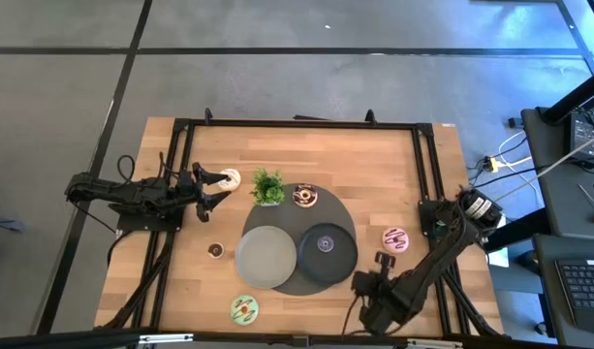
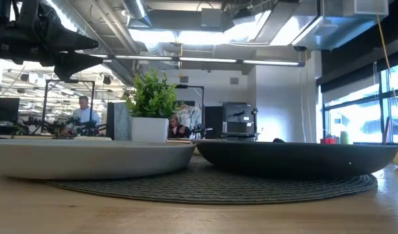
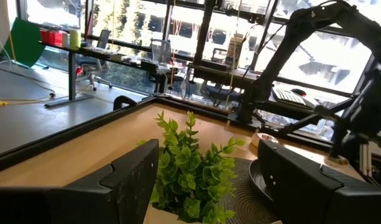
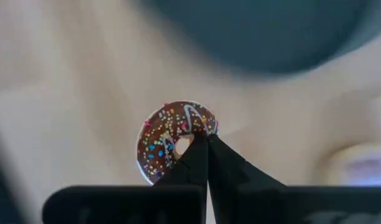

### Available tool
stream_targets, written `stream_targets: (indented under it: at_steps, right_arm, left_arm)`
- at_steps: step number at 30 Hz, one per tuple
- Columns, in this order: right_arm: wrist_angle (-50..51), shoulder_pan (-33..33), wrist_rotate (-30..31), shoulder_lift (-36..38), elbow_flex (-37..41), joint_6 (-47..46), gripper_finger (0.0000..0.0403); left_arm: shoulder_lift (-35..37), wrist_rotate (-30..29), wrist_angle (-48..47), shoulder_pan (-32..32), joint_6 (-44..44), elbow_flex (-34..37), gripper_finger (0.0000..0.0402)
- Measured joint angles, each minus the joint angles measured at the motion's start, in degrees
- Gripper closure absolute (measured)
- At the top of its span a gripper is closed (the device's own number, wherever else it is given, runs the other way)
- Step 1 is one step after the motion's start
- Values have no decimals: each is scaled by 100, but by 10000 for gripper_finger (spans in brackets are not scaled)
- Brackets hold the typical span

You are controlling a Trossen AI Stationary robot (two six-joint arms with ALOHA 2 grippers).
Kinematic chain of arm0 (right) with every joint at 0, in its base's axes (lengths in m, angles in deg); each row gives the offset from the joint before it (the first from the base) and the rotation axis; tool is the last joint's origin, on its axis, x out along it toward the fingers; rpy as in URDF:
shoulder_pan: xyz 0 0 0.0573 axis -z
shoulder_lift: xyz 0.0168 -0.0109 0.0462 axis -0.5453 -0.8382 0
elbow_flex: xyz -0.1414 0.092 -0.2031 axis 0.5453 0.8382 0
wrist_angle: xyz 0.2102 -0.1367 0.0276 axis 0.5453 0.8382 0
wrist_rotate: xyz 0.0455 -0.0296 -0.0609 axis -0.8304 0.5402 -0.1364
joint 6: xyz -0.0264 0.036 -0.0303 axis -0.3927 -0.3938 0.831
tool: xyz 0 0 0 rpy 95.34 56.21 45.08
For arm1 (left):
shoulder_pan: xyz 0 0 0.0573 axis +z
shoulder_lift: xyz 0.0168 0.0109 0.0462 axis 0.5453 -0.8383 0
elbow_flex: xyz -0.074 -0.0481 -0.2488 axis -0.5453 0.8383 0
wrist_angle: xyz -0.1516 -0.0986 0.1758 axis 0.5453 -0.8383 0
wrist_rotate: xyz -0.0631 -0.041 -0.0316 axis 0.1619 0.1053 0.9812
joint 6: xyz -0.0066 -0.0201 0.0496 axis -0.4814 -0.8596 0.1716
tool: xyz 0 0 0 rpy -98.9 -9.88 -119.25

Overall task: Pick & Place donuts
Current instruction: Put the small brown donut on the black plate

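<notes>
Wood surrounds the ring of the chocolate-sprinkled donut (image 4: pixel 154 143), short of the plate's rim, so it's too early to let go. My right gripper should keep hold of the donut and move about 11 cm across, over the dark plate (image 4: pixel 271 22), and about 4 cm down before it opens.
My right gripper (image 4: pixel 199 146) hangs over the wood between the dark plate (image 1: pixel 347 254) and the pink donut (image 1: pixel 395 238), shut on a chocolate-sprinkled donut (image 4: pixel 162 146). My left gripper (image 1: pixel 217 186) is open and raised above the table (image 2: pixel 88 53), over a white donut (image 1: pixel 231 179) beside the plant (image 1: pixel 268 186). Its fingers frame the plant (image 3: pixel 196 168) in the left wrist view. A second chocolate donut (image 1: pixel 304 197) lies on the round mat. A purple donut (image 1: pixel 326 244) lies in the dark plate. A green donut (image 1: pixel 244 308) and a tiny brown one (image 1: pixel 216 250) lie on the wood. My right gripper pinches the chocolate-sprinkled donut between its two shut fingers at the ring's edge beside the hole (image 4: pixel 193 127). The fingers come from above, pointing down. The iced, sprinkled face is turned toward the wrist camera. The donut is clear of the table.
The grey plate (image 1: pixel 265 257) and the dark plate sit side by side on the round dark mat (image 1: pixel 337 206); in the low view both rims (image 2: pixel 88 159) (image 2: pixel 296 159) block the middle. A black frame (image 1: pixel 297 124) runs along the table's edges. Bare wood lies to the far right.
</notes>
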Motion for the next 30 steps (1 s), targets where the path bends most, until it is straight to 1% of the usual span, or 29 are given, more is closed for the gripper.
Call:
stream_targets:
  at_steps: [2,3,7,9,12,16,21,30]
  right_arm:
    - [81,189,483,-1,-81,447,398]
    - [-32,314,598,-2,-61,758,398]
    - [-706,905,696,-130,201,1912,399]
    - [-893,1137,789,-194,298,2229,399]
    - [-890,1350,822,-233,317,2361,397]
    - [-1089,1445,944,-233,320,2420,398]
    - [-1105,1471,793,-233,320,2418,398]
    - [-1151,1471,776,-290,327,2387,397]
  left_arm:
    - [0,-1,1,0,28,0,132]
    - [-2,-1,0,1,94,0,132]
    - [0,-1,1,2,376,0,132]
    - [0,-1,1,2,392,0,132]
    - [0,-3,0,0,392,0,132]
    - [0,-3,1,1,396,0,132]
    - [-1,-3,0,1,400,0,132]
    - [0,0,0,1,400,0,132]
